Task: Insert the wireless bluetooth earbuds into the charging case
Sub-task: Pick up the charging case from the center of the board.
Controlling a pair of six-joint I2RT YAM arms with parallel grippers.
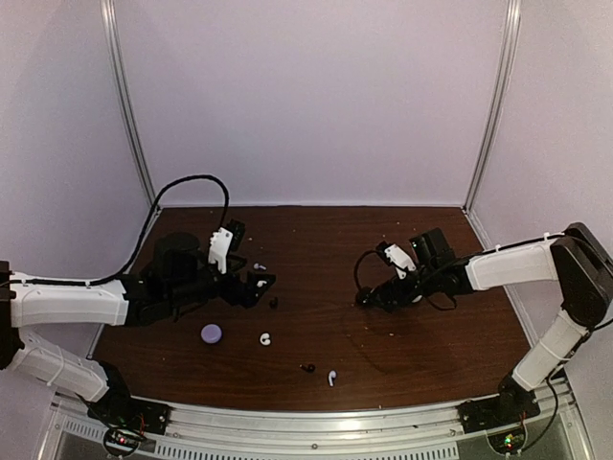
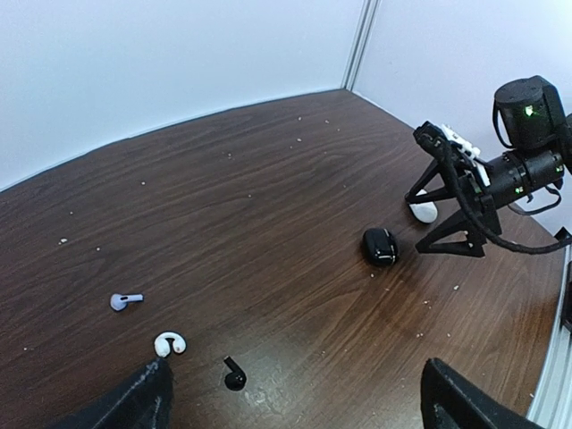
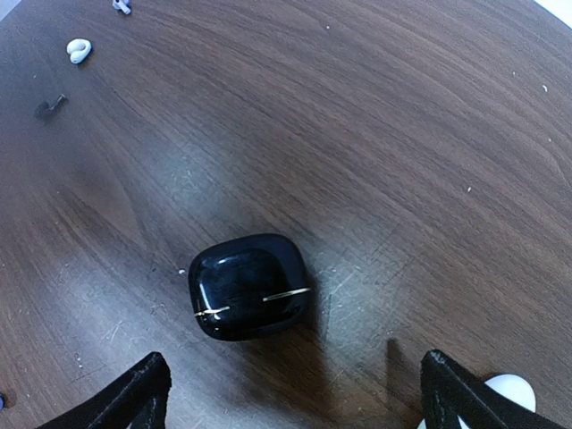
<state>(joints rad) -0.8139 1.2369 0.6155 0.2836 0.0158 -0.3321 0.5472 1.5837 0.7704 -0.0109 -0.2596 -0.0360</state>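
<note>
The robot's right gripper should grab the closed black charging case (image 3: 250, 286) across its opposite ends near the gold lines, so that the far side of the case stays free for the left gripper.
My left gripper (image 1: 257, 289) is open and empty, high over the table. In the left wrist view a black earbud (image 2: 234, 375) lies between its fingers, a white curled earbud (image 2: 169, 343) lies by the left fingertip, and a pale stemmed earbud (image 2: 125, 300) lies beyond. My right gripper (image 1: 369, 295) is open, with a closed black charging case (image 3: 250, 286) on the table just ahead of its fingers. A white case (image 3: 509, 393) lies by its right finger. Another white curled earbud (image 1: 265, 337), a black one (image 1: 307, 367) and a white stemmed one (image 1: 331, 377) lie near the front.
A round lavender case (image 1: 211, 333) sits at the front left. White walls close the back and sides, with metal posts (image 1: 488, 105) in the corners. A black cable (image 1: 192, 182) loops above the left arm.
</note>
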